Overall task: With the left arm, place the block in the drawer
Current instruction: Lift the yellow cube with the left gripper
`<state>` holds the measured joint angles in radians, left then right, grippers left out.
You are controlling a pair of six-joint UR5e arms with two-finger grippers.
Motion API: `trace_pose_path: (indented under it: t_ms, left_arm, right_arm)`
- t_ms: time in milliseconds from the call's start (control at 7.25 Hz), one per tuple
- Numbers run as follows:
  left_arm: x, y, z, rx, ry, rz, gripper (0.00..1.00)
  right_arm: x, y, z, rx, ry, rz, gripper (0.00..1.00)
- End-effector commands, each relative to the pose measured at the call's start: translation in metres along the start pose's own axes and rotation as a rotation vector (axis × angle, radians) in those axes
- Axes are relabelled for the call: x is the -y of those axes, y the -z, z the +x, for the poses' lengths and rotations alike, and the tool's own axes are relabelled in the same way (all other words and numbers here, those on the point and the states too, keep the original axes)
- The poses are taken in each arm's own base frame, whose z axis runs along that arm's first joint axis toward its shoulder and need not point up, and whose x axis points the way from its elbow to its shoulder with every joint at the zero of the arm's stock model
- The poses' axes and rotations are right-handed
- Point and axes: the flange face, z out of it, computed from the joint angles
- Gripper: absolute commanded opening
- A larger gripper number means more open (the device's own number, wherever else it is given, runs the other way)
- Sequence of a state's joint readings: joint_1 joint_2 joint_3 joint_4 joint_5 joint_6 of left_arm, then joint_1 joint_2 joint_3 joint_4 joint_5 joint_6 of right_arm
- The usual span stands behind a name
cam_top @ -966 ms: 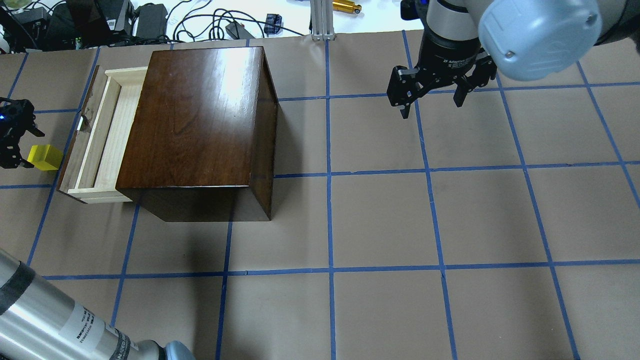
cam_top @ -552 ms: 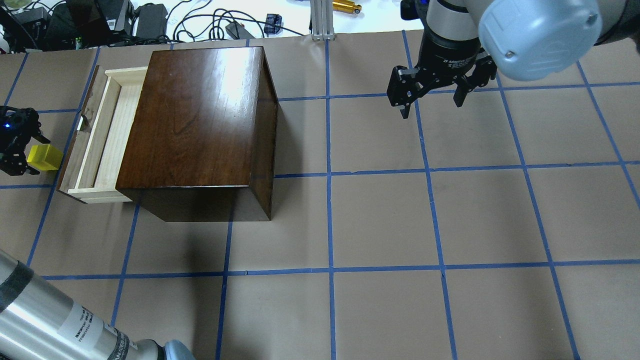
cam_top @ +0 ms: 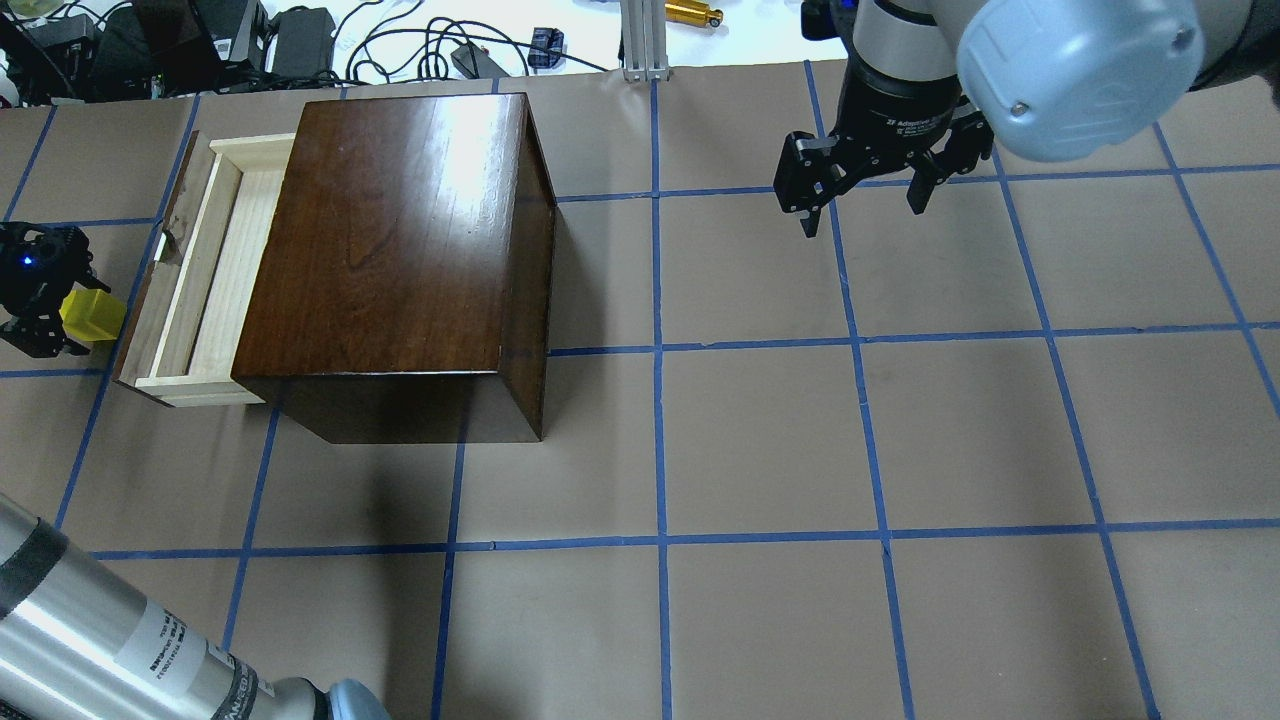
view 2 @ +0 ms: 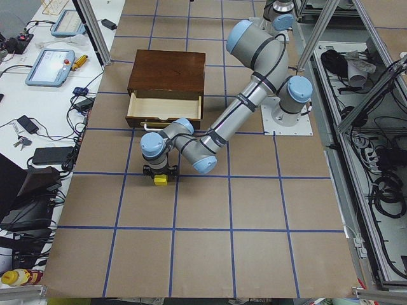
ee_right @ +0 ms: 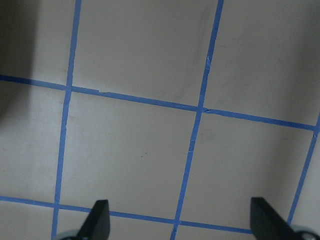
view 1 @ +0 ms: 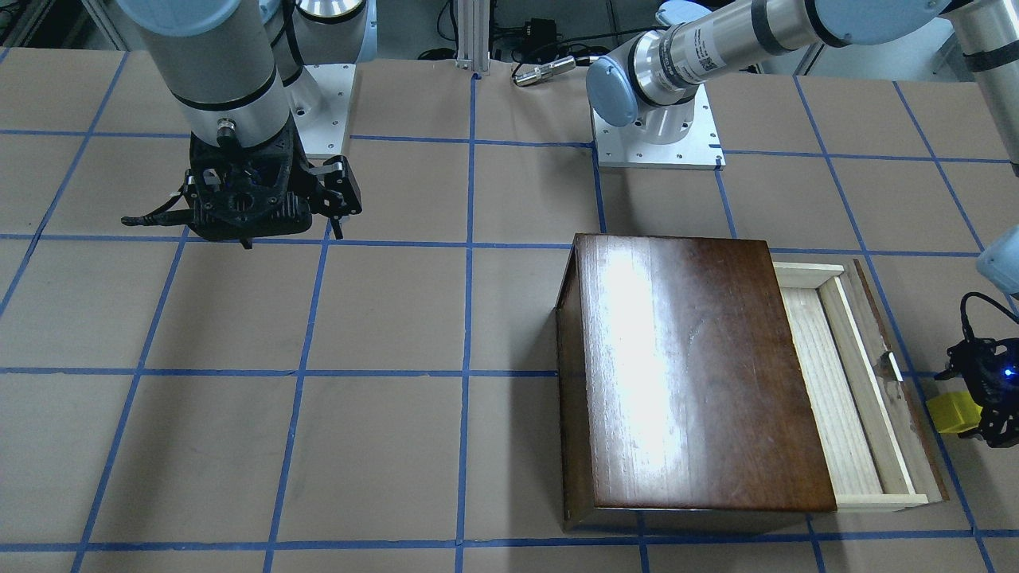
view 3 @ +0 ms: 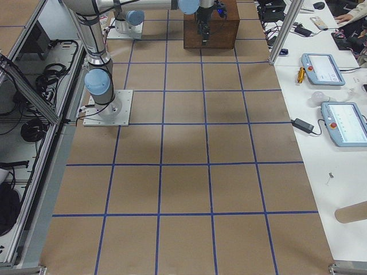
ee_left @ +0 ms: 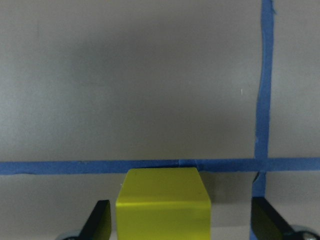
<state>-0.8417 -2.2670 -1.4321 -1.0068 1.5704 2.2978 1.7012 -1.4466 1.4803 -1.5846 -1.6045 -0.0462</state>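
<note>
The yellow block [view 1: 954, 414] has to go in the open drawer [view 1: 845, 382]. My left gripper should grab the block by its opposite sides next.
The yellow block [cam_top: 92, 315] rests on the table just left of the drawer's dark front panel. My left gripper [cam_top: 55, 310] is open and lowered around it. In the left wrist view the block [ee_left: 162, 205] sits between the fingertips [ee_left: 100, 222], nearer the left one. The drawer [cam_top: 205, 290] is pulled open from the dark-brown box [cam_top: 400, 230], its pale tray bare. In the front-facing view the block [view 1: 954, 414] lies beside the left gripper [view 1: 987, 398] and the drawer [view 1: 840, 398]. My right gripper [cam_top: 865, 215] hangs open and empty over the far right of the table.
Cables, power bricks and an aluminium post [cam_top: 640, 40] lie past the table's far edge. My left arm's forearm [cam_top: 100, 630] crosses the near left corner. Blue tape lines grid the brown table top [cam_top: 760, 440].
My left gripper has come down and toward the block, so the block now sits between its fingers. The block, drawer and right arm have not moved.
</note>
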Motion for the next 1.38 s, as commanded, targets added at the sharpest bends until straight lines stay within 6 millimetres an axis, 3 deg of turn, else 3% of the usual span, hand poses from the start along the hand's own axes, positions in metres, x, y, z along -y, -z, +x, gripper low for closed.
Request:
trace_pose_path:
  t_ms: [0,276,552,690,828,966,1241]
  left_arm:
    - [-0.0051,-0.0022,0.0017,0.004,0.007,-0.002,1.0]
    - [-0.005,-0.0033,0.0016,0.004,0.009,0.0,1.0]
    - [-0.0043,-0.0026,0.0004,0.014,0.007,0.009,0.89]
    - [-0.0046,-0.002,0.0,0.015,0.006,0.008,0.71]
    - [-0.005,-0.0012,-0.0007,0.022,-0.007,0.004,0.3]
    - [-0.0061,-0.0001,-0.0018,0.041,-0.007,-0.013,0.09]
    - [-0.0064,0.0006,-0.0022,0.042,-0.009,-0.014,0.07]
  right_arm:
    - [0.0,0.0,0.0,0.0,0.0,0.0,1.0]
    - [0.0,0.0,0.0,0.0,0.0,0.0,1.0]
    - [0.0,0.0,0.0,0.0,0.001,0.0,1.0]
    - [0.0,0.0,0.0,0.0,0.0,0.0,1.0]
    - [0.0,0.0,0.0,0.0,0.0,0.0,1.0]
    - [0.0,0.0,0.0,0.0,0.0,0.0,1.0]
    - [0.0,0.0,0.0,0.0,0.001,0.0,1.0]
